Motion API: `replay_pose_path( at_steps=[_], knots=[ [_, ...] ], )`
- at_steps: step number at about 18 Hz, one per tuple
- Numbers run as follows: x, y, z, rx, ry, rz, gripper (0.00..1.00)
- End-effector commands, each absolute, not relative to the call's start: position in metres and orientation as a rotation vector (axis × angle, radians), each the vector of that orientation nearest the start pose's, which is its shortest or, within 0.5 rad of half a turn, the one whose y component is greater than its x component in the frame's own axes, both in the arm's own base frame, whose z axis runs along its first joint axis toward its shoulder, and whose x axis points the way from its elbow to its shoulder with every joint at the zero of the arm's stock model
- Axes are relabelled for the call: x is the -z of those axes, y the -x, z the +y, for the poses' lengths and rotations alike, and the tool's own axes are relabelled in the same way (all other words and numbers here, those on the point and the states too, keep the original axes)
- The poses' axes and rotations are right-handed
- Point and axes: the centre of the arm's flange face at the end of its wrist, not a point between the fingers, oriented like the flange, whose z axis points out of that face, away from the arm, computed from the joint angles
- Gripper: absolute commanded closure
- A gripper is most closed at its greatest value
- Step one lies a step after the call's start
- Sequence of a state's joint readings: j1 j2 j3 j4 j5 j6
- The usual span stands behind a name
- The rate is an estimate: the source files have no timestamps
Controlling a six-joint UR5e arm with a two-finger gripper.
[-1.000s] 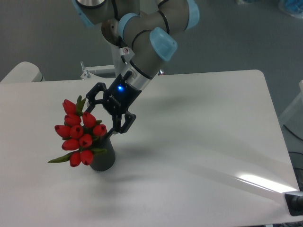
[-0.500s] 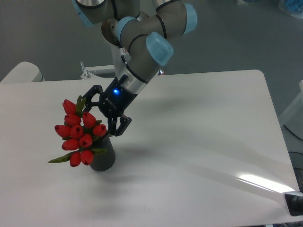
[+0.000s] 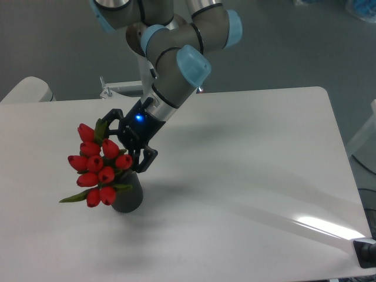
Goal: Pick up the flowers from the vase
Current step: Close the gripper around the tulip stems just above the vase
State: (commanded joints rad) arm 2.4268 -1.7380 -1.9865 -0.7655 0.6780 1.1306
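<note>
I should next grab the stems of the flowers point(image 3: 97, 166) just below the red buds with my gripper. Then the flowers can be lifted out of the vase point(image 3: 129, 195).
The flowers point(image 3: 97, 166), a bunch of red tulip buds with green leaves, stand tilted to the left in the small dark vase point(image 3: 129, 195) on the white table point(image 3: 247, 176). My gripper point(image 3: 123, 147) is open, reaching down from the upper right. Its fingers straddle the right side of the bunch just above the vase mouth. One finger point(image 3: 145, 160) shows to the right of the buds; the other sits behind the top buds. The stems are hidden by the buds and the gripper.
A metal bracket point(image 3: 117, 89) sits at the table's back edge behind the arm. A pale rounded object point(image 3: 26, 89) lies at the far left. A dark item point(image 3: 367, 252) sits at the bottom right corner.
The gripper has moved left and slightly down, closing in on the bunch, with its fingers still open. Flowers and vase have not moved.
</note>
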Motion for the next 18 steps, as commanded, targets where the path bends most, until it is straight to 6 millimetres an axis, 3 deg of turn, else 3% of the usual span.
replay_pose_path(
  at_steps=[16, 18],
  knots=[
    [-0.3247, 0.2422, 0.5032, 0.392, 2.212, 0.448, 0.04],
    [-0.3261, 0.2424, 0.5033, 0.389, 2.211, 0.449, 0.13]
  ],
)
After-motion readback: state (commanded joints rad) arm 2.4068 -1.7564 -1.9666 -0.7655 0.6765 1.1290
